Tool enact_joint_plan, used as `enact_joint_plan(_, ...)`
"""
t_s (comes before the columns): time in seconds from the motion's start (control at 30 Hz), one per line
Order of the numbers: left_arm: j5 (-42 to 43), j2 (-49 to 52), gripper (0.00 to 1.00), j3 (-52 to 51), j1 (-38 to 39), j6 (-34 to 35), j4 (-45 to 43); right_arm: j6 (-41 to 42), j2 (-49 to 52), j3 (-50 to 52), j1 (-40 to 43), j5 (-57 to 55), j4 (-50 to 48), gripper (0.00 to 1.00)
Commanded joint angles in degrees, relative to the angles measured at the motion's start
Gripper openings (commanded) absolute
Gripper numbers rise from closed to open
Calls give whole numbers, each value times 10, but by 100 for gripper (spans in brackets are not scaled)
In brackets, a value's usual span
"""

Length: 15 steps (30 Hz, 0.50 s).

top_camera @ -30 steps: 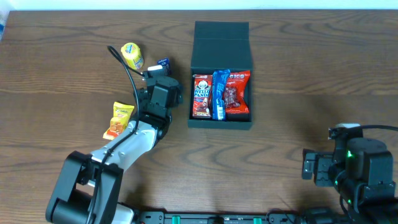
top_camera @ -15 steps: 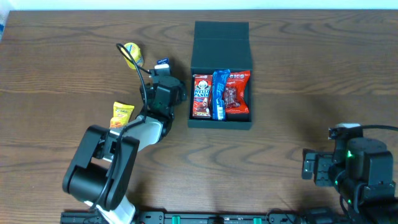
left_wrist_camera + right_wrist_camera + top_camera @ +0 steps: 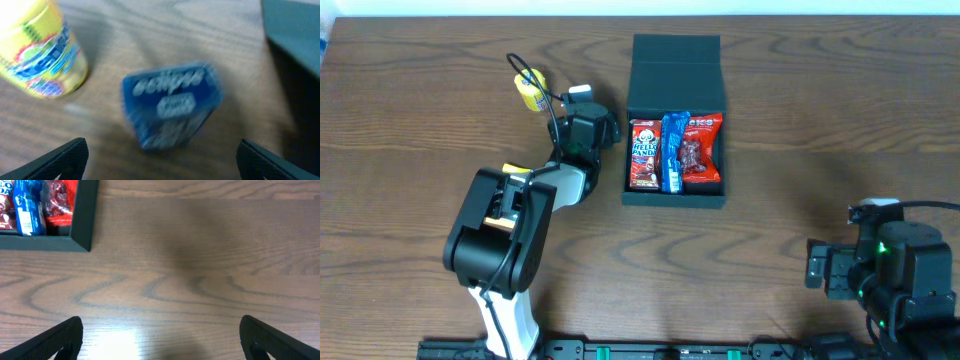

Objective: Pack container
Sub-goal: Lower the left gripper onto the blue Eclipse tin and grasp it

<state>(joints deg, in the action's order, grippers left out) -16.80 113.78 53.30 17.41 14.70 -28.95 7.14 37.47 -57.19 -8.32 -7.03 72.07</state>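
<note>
My left gripper will next reach forward and grab the narrow sides of the blue Eclipse packet (image 3: 171, 105), so that it can carry the packet over to the container.
The dark green-black container (image 3: 675, 197) stands open at the table's middle, its flap lid (image 3: 676, 68) folded back. It holds a red Hello Panda packet (image 3: 644, 153), a blue packet (image 3: 672, 152) and a red packet (image 3: 702, 150). My left gripper (image 3: 584, 108) is open, just left of the container. In the left wrist view the open jaws (image 3: 162, 167) are close over a blue Eclipse packet (image 3: 171, 105) on the table, with the container's wall (image 3: 295, 45) at the right. My right gripper (image 3: 825, 270) is open and empty at the front right; its jaws (image 3: 160, 340) are over bare wood.
A yellow snack tub (image 3: 529, 89) lies left of the left gripper and shows in the left wrist view (image 3: 42, 55). An orange-yellow packet (image 3: 512, 172) is mostly hidden under the left arm. The container's corner (image 3: 82, 215) shows in the right wrist view.
My left arm has swung forward and to the right, bringing the open gripper over the blue Eclipse packet and covering it from above. The right arm has not moved.
</note>
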Motion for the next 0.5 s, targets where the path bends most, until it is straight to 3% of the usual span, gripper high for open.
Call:
enact_joint_plan(0.0, 4, 21, 95, 26, -2, -10, -2, -6, -1, -1, 6, 2, 0, 99)
enact_joint_plan(0.37, 4, 73, 96, 73, -14, -10, -2, -6, -1, -1, 6, 2, 0, 99)
enact_joint_plan(0.47, 3, 78, 100, 79, -14, -10, -2, -6, -1, -1, 6, 2, 0, 99)
